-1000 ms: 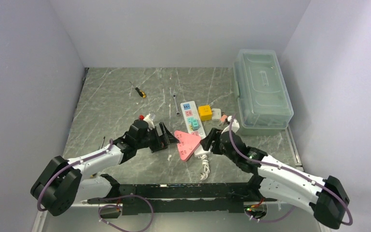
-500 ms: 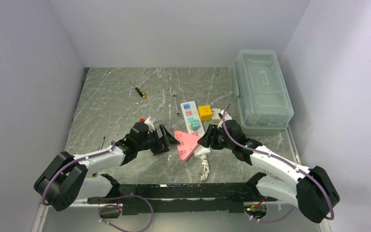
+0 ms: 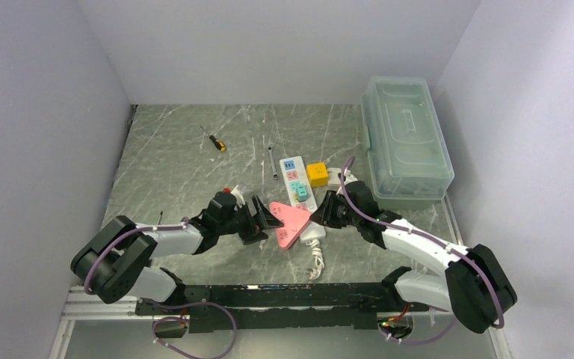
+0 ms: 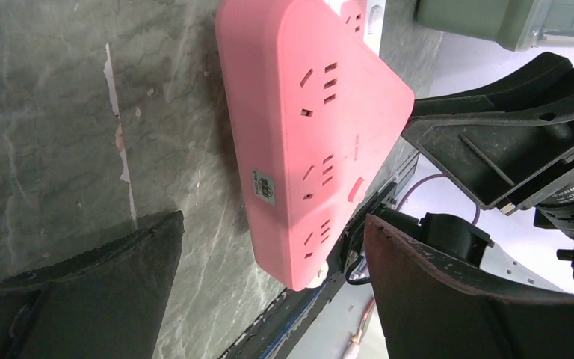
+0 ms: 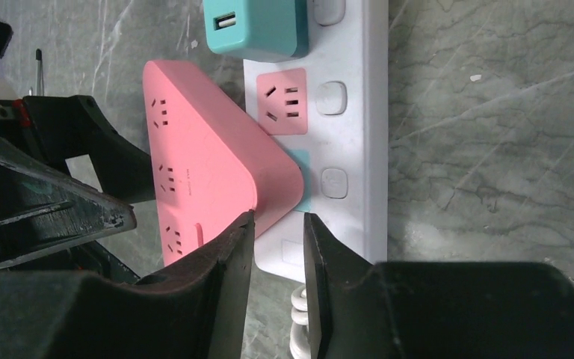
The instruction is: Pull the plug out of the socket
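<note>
The pink plug (image 3: 289, 221) has to be pulled off, so my left gripper should next grab it across its thickness at the labelled, overhanging side.
A pink triangular plug (image 3: 289, 221) sits plugged into the near part of the socket (image 3: 296, 179), a long white strip lying on the marble table. My left gripper (image 3: 267, 224) stands wide open at the plug's left corner. In the left wrist view the plug (image 4: 306, 134) lies between the spread fingers (image 4: 119, 277), untouched. My right gripper (image 3: 320, 217) hovers over the socket's near end (image 5: 351, 134). Its jaws (image 5: 278, 218) are open by only a narrow gap. The left finger (image 5: 224, 262) lies against the plug's corner (image 5: 194, 172).
A teal charger (image 5: 258, 26) sits in the strip beyond the plug. The strip's coiled white cord (image 3: 315, 258) runs toward me. A yellow block (image 3: 317, 173), a wrench (image 3: 271, 163) and a screwdriver (image 3: 214, 140) lie further back. A clear lidded box (image 3: 406, 138) stands at the right.
Both arms have closed in on the plug from either side. The right gripper's jaws have stayed nearly shut. The left gripper stayed open.
</note>
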Controlling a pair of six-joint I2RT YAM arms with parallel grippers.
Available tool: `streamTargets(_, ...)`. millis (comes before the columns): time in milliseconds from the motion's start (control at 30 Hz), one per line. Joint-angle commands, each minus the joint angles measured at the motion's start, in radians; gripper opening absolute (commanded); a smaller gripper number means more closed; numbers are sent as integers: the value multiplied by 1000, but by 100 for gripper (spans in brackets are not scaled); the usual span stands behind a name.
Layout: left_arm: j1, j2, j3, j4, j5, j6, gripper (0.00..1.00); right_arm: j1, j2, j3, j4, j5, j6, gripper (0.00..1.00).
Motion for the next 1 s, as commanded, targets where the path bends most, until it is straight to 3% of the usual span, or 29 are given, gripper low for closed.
streamTargets(0,-16,37,2,108,18,-30,93,-22,20,1,28,2,1,32)
streamTargets(767,-48,208,43,328,47,-79,90,-58,-10,-23,59,-30,26,30)
streamTargets(967,-53,231,33,411,39,-88,80,-58,-87,-19,35,-37,37,33)
